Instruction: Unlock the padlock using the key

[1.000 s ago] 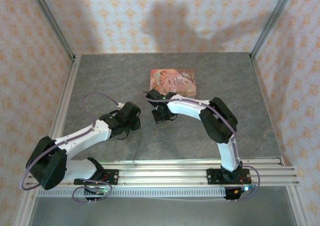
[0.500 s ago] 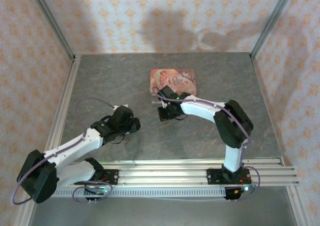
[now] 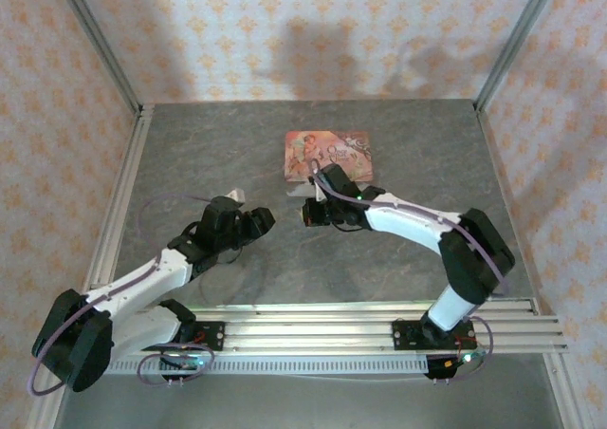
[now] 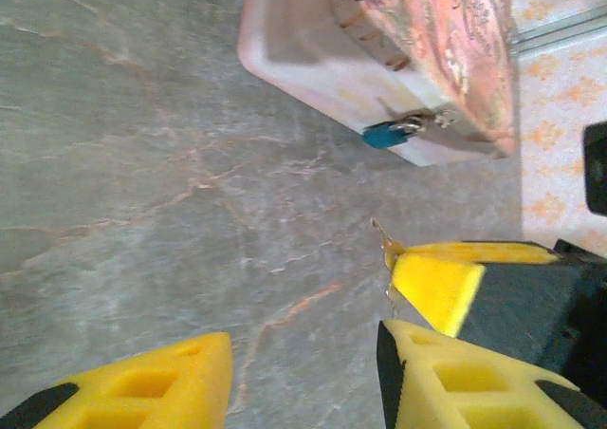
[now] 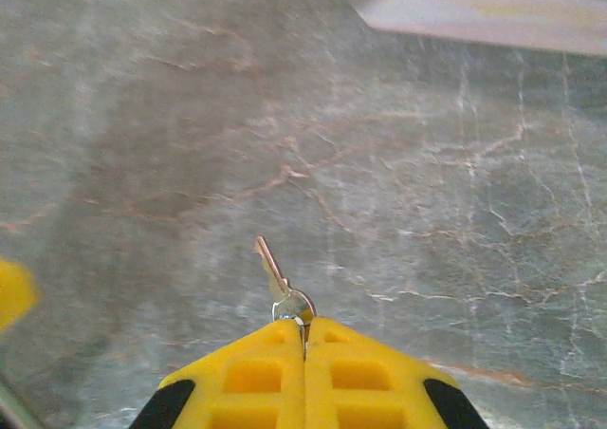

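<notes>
The left gripper will grab the key's blade (image 4: 380, 231) next, so the bow of the key stays free for the right gripper to regrip and unlock with.
A tiny teal padlock (image 4: 384, 137) hangs on the front wall of the pink floral tin (image 4: 313, 59), its silvery shackle through the tin's clasp. My right gripper (image 5: 304, 326) is shut on the bow of the small metallic key (image 5: 281, 279), whose blade points forward over the grey table. In the left wrist view the key (image 4: 387, 247) sticks out of the right gripper's yellow fingertip (image 4: 446, 282), just short of the tin. My left gripper (image 4: 303, 377) is open with bare table between its fingers, close beside the right one. From above, the left gripper (image 3: 261, 220) faces the right gripper (image 3: 306, 213).
The pink tin (image 3: 329, 154) lies flat at the table's middle back, just behind the right gripper. Patterned walls and metal rails (image 3: 123, 211) enclose the grey marbled table. Both arms reach inward from the near edge.
My left gripper has opened wider and its arm has stretched toward the right gripper. The right arm's elbow has swung out to the right, with the key still gripped.
</notes>
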Robot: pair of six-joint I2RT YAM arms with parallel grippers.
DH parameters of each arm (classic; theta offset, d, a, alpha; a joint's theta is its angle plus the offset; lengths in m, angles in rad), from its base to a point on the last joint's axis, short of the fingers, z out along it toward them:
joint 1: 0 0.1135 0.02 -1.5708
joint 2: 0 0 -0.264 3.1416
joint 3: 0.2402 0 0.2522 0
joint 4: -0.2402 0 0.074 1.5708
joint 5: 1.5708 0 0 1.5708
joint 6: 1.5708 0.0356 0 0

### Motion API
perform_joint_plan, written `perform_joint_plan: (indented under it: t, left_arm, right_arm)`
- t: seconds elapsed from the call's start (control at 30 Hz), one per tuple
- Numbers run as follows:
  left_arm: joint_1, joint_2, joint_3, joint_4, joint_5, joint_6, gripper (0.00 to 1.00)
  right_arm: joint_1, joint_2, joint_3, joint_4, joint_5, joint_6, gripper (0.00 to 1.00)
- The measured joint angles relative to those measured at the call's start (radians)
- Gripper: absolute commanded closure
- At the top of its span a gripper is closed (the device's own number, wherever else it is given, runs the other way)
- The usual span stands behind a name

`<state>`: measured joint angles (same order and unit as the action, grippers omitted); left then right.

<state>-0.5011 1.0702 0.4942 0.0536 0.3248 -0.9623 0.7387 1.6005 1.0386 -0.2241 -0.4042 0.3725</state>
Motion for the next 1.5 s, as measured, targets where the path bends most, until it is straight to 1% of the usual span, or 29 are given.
perform_joint_plan:
  t: [0.17, 0.37, 0.7, 0.9, 1.27, 1.37, 1.5]
  left_arm:
    - [0.0, 0.024, 0.038, 0.081, 0.055, -0.041, 0.57]
    - [-0.003, 0.035, 0.061, 0.144, 0.09, -0.05, 0.6]
    - [-0.033, 0.111, 0.108, 0.227, 0.141, -0.023, 0.63]
    - [-0.043, 0.157, 0.131, 0.255, 0.152, -0.009, 0.65]
    - [-0.043, 0.183, 0.154, 0.28, 0.166, -0.005, 0.67]
    - [-0.047, 0.187, 0.166, 0.284, 0.166, -0.004, 0.72]
    - [-0.058, 0.192, 0.175, 0.296, 0.167, 0.005, 0.86]
  right_arm:
    - [0.0, -0.112, -0.055, 0.073, -0.014, 0.047, 1.0]
    - [0.0, -0.192, -0.089, 0.109, -0.029, 0.079, 1.0]
    - [0.0, -0.245, -0.113, 0.114, -0.057, 0.085, 1.0]
    - [0.0, -0.275, -0.118, 0.114, -0.064, 0.084, 1.0]
    - [0.002, -0.294, -0.121, 0.114, -0.076, 0.084, 1.0]
    - [0.002, -0.297, -0.121, 0.114, -0.076, 0.084, 1.0]
    - [0.002, -0.302, -0.121, 0.114, -0.077, 0.079, 1.0]
